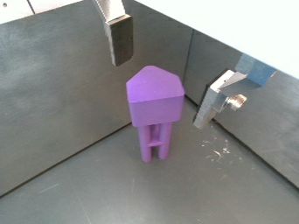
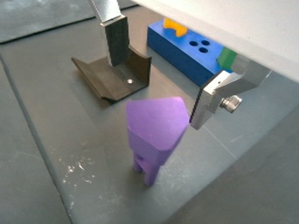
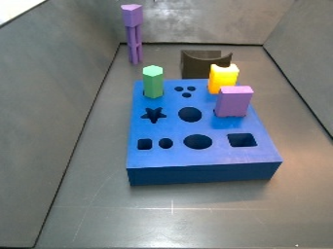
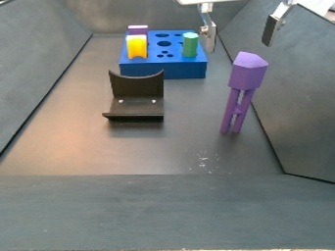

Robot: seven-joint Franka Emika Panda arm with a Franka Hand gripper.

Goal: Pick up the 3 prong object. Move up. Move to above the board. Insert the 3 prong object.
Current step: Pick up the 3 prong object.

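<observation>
My gripper grabs the purple 3 prong object by its head (image 3: 132,16) next, so the object's prongs stay free to enter the board (image 3: 208,171).
The 3 prong object (image 1: 156,112) is a tall purple piece standing upright on its prongs on the grey floor, close to a wall corner. It also shows in both side views (image 3: 131,34) (image 4: 242,91). My gripper (image 1: 167,70) hangs open above it, one finger (image 1: 119,39) and the other (image 1: 216,98) spread wider than the head, touching nothing. In a side view the gripper (image 4: 240,25) is just over the piece's top. The blue board (image 3: 208,171) with cut-out holes lies apart from it, seen also in a wrist view (image 2: 187,63).
In one side view the dark fixture (image 4: 135,95) stands on the floor behind the board, to the right of the 3 prong object. A green piece (image 3: 154,82), a yellow piece (image 3: 224,76) and a lilac cube (image 3: 236,100) sit on the board. Grey walls enclose the floor.
</observation>
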